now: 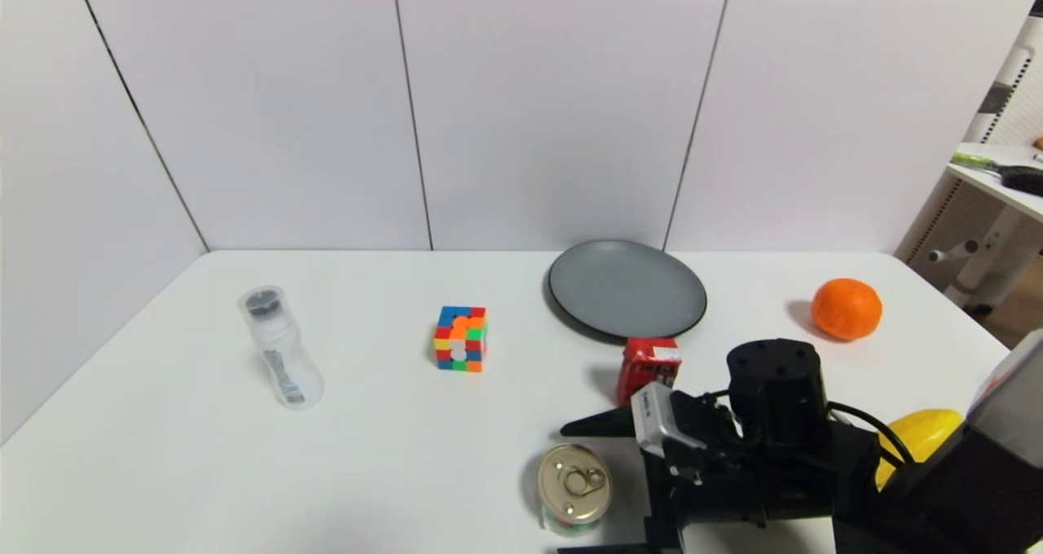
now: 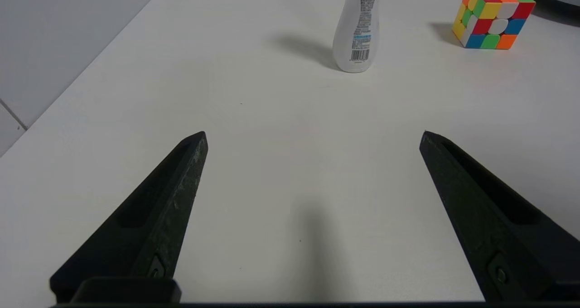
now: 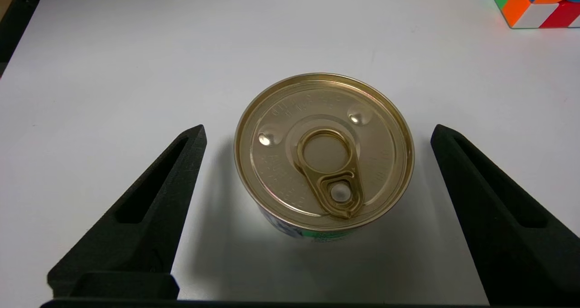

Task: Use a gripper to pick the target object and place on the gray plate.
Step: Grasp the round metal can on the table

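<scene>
The can needs to go on the gray plate (image 1: 627, 287). My right gripper should pick up the can by its round side (image 1: 573, 526) next.
The target can (image 1: 574, 484), a short tin with a gold pull-tab lid, stands near the table's front edge. In the right wrist view the can (image 3: 324, 151) sits between my right gripper's two fingers, with a gap on each side. My right gripper (image 1: 564, 492) is open around it and touches nothing. The gray plate (image 1: 627, 287) lies empty at the back of the table, beyond the can. My left gripper (image 2: 312, 135) is open and empty over bare table, and is out of the head view.
A red carton (image 1: 649, 367) stands between the can and the plate, close to my right arm. A colour cube (image 1: 460, 339), a clear bottle (image 1: 279, 346), an orange (image 1: 847, 309) and a yellow object (image 1: 921, 436) are also on the table.
</scene>
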Action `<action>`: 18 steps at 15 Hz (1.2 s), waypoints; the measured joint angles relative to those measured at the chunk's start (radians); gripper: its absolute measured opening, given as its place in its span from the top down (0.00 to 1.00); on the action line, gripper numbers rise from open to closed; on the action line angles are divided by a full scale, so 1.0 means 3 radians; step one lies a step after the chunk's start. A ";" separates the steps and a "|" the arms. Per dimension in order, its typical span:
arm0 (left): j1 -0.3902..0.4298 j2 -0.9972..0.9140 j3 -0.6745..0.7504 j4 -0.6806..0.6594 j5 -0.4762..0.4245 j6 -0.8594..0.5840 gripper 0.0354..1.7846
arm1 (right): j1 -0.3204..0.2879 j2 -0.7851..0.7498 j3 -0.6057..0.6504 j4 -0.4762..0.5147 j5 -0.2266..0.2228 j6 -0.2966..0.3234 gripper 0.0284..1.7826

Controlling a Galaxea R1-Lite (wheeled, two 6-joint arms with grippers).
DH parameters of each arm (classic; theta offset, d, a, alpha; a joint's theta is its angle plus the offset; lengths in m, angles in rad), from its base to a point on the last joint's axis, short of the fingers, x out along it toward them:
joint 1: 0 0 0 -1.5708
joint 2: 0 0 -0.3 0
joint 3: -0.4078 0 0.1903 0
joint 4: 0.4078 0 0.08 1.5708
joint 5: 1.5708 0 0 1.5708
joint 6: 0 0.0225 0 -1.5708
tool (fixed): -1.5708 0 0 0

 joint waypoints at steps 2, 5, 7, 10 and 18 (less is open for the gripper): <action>0.0000 0.0000 0.0000 -0.0001 0.0000 0.0000 0.06 | 0.0003 0.0028 -0.0016 -0.0002 0.0001 0.0006 0.04; 0.0000 0.0000 0.0000 0.0000 0.0000 -0.0001 0.06 | 0.0003 0.0076 -0.0045 -0.0010 -0.0001 0.0006 0.04; 0.0000 0.0000 0.0000 0.0000 0.0000 -0.0001 0.06 | 0.0008 0.0109 -0.0080 -0.0007 0.0000 0.0011 0.04; 0.0000 0.0000 0.0000 0.0000 0.0000 0.0000 0.06 | 0.0008 0.0146 -0.0116 0.0000 -0.0001 0.0035 0.04; 0.0000 0.0000 0.0000 -0.0001 -0.0001 -0.0001 0.06 | 0.0035 0.0210 -0.0174 0.0013 -0.0003 0.0043 0.04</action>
